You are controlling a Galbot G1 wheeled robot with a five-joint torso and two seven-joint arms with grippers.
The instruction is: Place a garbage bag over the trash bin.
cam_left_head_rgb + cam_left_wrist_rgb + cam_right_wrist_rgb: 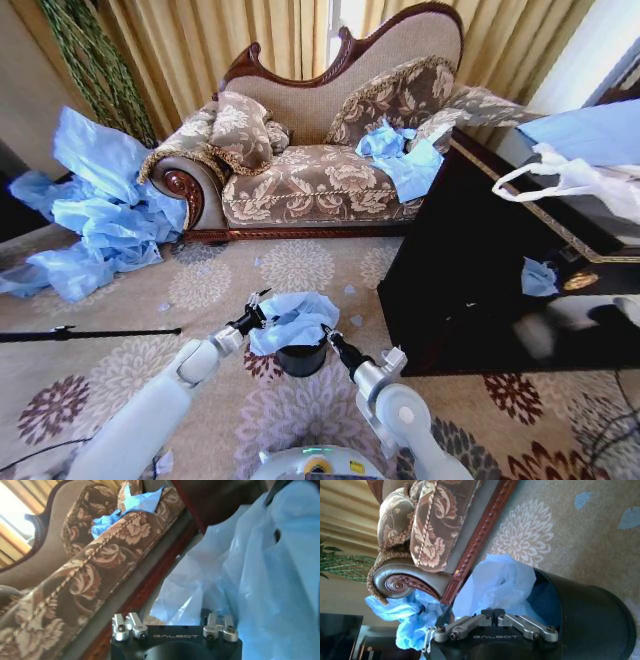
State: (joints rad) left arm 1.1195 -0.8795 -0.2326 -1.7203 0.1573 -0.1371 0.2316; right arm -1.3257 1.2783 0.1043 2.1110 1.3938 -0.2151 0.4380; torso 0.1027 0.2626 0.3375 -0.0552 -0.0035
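Note:
My left gripper grabs the bag by its free edge (266, 312) next, since that edge stands out from the slack folds of thin plastic (300, 322).
The trash bin (302, 360) is a small black cylinder standing on the flowered rug just in front of me. The garbage bag (294, 316), thin crinkly light blue plastic, lies bunched over its mouth and partly hangs inside. My left gripper (261, 304) is at the bag's left edge, open, with blue plastic (260, 577) spread in front of its fingers (126, 625). My right gripper (328, 338) is at the bin's right rim, shut on the bag's edge. In the right wrist view the gripper (492, 612) meets the bag (495, 583) beside the bin wall (590, 615).
A patterned chaise sofa (320, 170) stands behind the bin, with blue bags (405, 155) on its seat. A dark cabinet (480, 270) is close on the right, carrying a white handled bag (570, 180). Heaps of blue bags (100, 215) and a black rod (90, 333) lie left.

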